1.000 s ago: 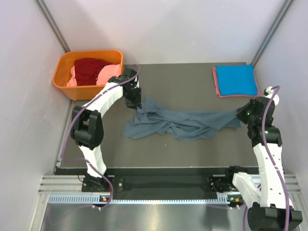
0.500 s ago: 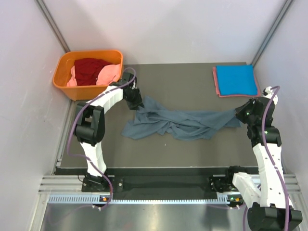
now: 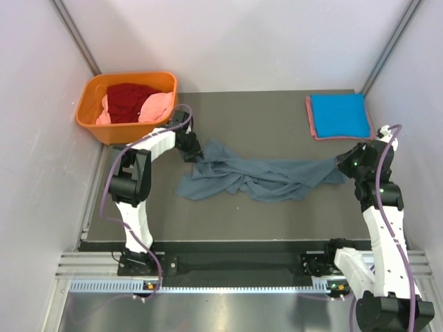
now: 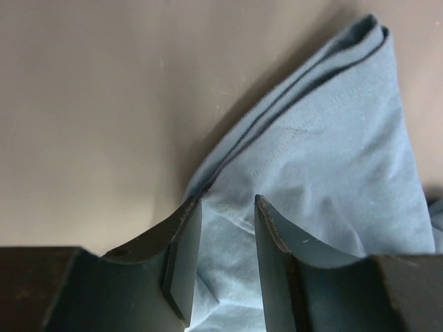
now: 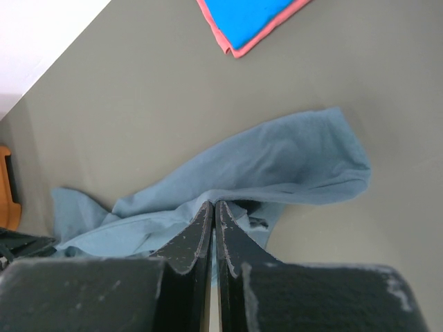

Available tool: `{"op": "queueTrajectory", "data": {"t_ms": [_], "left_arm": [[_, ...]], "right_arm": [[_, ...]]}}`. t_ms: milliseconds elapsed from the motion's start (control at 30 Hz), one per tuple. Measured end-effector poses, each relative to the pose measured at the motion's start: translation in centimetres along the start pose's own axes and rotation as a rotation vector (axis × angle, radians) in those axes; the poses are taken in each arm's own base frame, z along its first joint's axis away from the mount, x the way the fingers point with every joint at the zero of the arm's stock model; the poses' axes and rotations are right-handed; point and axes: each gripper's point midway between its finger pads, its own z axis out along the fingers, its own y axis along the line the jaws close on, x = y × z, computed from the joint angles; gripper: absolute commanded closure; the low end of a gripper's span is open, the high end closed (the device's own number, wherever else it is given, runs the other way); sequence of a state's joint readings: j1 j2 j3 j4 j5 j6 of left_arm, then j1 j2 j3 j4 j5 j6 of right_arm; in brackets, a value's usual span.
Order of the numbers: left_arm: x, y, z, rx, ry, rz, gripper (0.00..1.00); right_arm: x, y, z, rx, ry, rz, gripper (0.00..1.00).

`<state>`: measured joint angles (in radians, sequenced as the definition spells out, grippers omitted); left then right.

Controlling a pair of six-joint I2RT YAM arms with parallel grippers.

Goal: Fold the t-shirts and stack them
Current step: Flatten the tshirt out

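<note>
My left gripper closes on the grey-blue t-shirt now, since a fold lies between the open fingers and closing now would catch the t-shirt.
The large slate grey-blue t-shirt [image 3: 256, 178] lies crumpled across the middle of the dark mat. My left gripper [image 3: 194, 151] is at its far-left corner. In the left wrist view its jaws [image 4: 225, 200] stand open, with a fold of the cloth [image 4: 332, 152] lying between and under them. My right gripper [image 3: 344, 164] is at the shirt's right end, and its jaws [image 5: 211, 203] are shut on a fold of the grey-blue cloth [image 5: 277, 159]. A folded bright blue t-shirt [image 3: 338, 114] rests on a salmon-red one [image 3: 311, 123] at the back right.
The orange basket [image 3: 90, 121] stands at the back left, just behind my left arm. It holds a dark red t-shirt [image 3: 128, 100] and pink ones [image 3: 158, 107]. White walls close in the mat on three sides.
My left gripper has slid a little nearer and lower onto the shirt's left corner, and its jaws have widened slightly. The right gripper and the shirt's right end have stayed put.
</note>
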<state>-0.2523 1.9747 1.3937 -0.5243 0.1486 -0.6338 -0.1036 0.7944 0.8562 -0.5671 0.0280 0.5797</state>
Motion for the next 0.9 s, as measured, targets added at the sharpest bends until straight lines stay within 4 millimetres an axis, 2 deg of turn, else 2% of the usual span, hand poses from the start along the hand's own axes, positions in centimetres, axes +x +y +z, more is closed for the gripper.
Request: {"op": "queueTrajectory", "data": {"t_ms": [200,367,467,767,900], "left_arm": [[0.1,0.2,0.8,-0.005,0.006,-0.006,0.65],[0.0,0.3,0.8,-0.011,0.002,-0.006,0.9],[0.0,0.3,0.7,-0.011,0.001,-0.004,1.0],[-1.1,-0.8,-0.8,-0.004,-0.005,0.017,1.0],[-2.0,-2.1,-3.9,0.002,-0.017,0.043,1.0]], "right_arm": [[0.0,0.0,0.1,-0.002,-0.003,0.0,1.0],[0.4,-0.2,0.4,0.001,0.007,0.001,1.0],[0.4,-0.2,0.4,0.0,0.007,0.001,1.0],[0.5,0.0,0.5,-0.007,0.012,0.008,1.0],[1.2,0.3,0.9,-0.018,0.06,0.007,1.0]]}}
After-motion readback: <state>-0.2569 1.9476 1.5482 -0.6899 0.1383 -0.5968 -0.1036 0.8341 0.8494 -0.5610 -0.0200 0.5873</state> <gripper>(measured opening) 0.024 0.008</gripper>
